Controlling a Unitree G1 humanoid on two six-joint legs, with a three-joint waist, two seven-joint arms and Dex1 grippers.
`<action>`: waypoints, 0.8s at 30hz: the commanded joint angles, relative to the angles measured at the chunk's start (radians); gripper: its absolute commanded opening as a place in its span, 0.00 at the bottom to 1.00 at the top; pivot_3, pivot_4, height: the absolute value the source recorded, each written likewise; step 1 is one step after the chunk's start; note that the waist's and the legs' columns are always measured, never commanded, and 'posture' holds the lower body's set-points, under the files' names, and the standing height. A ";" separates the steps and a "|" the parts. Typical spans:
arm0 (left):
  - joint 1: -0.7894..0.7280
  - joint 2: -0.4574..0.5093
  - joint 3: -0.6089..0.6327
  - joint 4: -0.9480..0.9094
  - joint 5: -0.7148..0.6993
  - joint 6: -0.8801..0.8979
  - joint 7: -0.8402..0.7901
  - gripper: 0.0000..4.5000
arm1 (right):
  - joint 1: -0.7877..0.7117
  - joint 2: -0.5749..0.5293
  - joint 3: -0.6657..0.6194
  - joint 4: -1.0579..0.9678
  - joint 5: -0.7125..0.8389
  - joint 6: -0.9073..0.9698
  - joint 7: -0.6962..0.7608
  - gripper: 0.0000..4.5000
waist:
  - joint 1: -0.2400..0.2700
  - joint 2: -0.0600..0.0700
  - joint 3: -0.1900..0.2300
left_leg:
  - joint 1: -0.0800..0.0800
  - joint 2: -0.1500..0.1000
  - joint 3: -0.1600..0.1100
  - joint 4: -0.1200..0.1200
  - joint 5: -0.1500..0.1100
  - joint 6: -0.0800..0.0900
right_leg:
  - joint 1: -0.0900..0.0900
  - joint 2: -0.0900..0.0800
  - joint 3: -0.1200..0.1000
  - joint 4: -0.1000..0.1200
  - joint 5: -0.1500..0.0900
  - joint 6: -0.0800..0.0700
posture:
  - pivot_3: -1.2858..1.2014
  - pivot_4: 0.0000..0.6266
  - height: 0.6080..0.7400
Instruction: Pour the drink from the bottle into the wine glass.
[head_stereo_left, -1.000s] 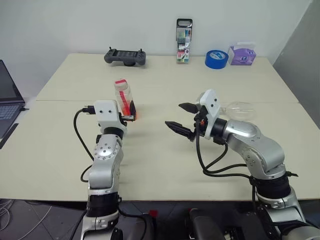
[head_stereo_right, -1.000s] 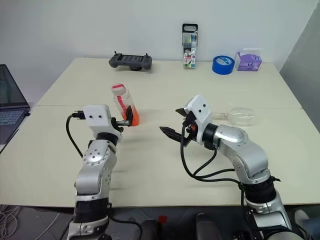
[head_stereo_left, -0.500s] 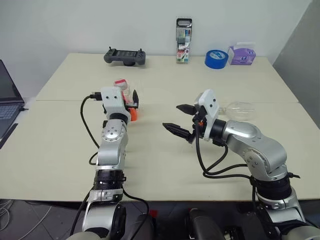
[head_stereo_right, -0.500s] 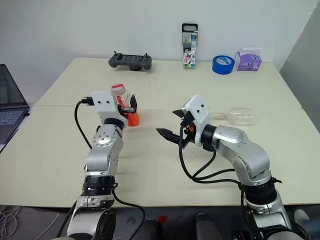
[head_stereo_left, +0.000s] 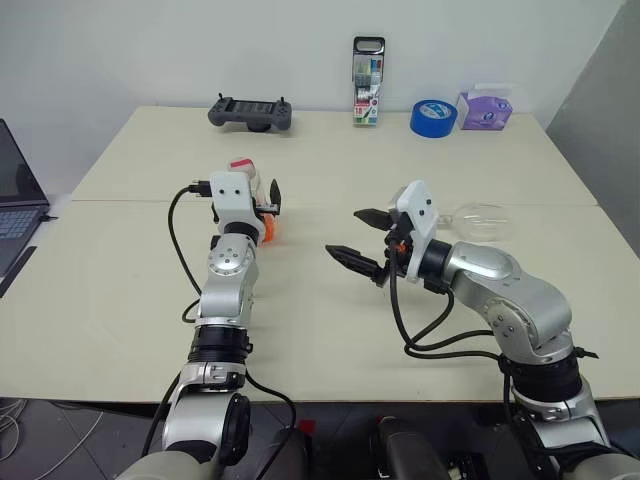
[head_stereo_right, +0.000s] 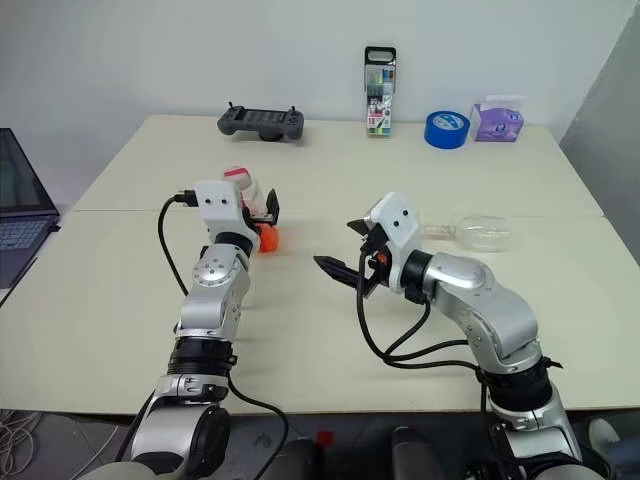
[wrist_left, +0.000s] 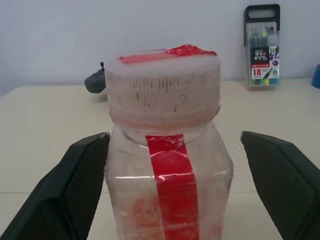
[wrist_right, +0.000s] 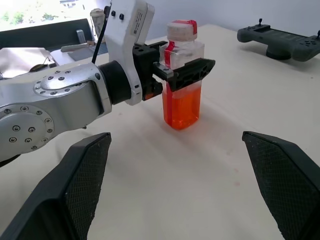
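Observation:
My left gripper should close on the clear bottle now: my fingertips stand on both sides of the clear bottle below its cap (wrist_left: 164, 92), so closing now would catch the bottle.
The bottle (wrist_right: 183, 75), clear with a red label stripe and a pink-and-white cap (wrist_left: 164, 85), stands upright on the table left of centre. The orange drink (wrist_right: 181, 107) fills its lower half. My left gripper (wrist_right: 182, 70) is open, with one finger on each side of the bottle just under the cap. To the right of the bottle my right gripper (head_stereo_left: 366, 240) hovers over the table, open and empty, pointing toward it. Behind my right forearm the wine glass (head_stereo_right: 480, 232) lies on its side on the table.
Along the far edge of the table (head_stereo_left: 330, 310) sit a grey game controller (head_stereo_left: 251, 112), a marker pack (head_stereo_left: 367, 68), a blue tape roll (head_stereo_left: 433, 118) and a purple tissue pack (head_stereo_left: 484, 108). A laptop (head_stereo_left: 15, 195) is off the table's left side.
My left arm has stretched forward, bringing its open fingers from in front of the bottle to either side of it. The right arm and the wine glass have stayed put.

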 joint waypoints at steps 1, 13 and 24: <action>-0.036 0.008 -0.003 -0.008 0.000 -0.029 -0.002 0.99 | 0.008 0.016 0.005 -0.034 -0.001 -0.021 -0.015 1.00 | 0.000 0.000 0.000 | 0.000 0.000 0.000 0.000 0.000 0.000 | 0.000 -0.001 0.000 0.000 0.000 0.000 | 0.52 0.24 1.00; -0.013 0.036 0.000 0.005 0.008 -0.044 -0.005 0.51 | 0.027 0.060 0.033 -0.052 -0.002 -0.026 -0.056 1.00 | 0.000 0.000 0.000 | 0.000 0.000 -0.001 0.000 0.000 0.000 | 0.000 -0.003 -0.001 0.000 0.000 0.000 | 0.52 0.24 1.00; 0.058 0.115 -0.102 -0.268 -0.202 0.168 -0.410 0.45 | -0.221 0.195 -0.147 0.069 0.038 0.009 -0.236 1.00 | -0.003 0.001 0.001 | -0.001 0.000 -0.001 -0.002 0.002 -0.003 | -0.002 -0.003 -0.002 0.000 0.000 0.000 | 0.52 0.24 1.00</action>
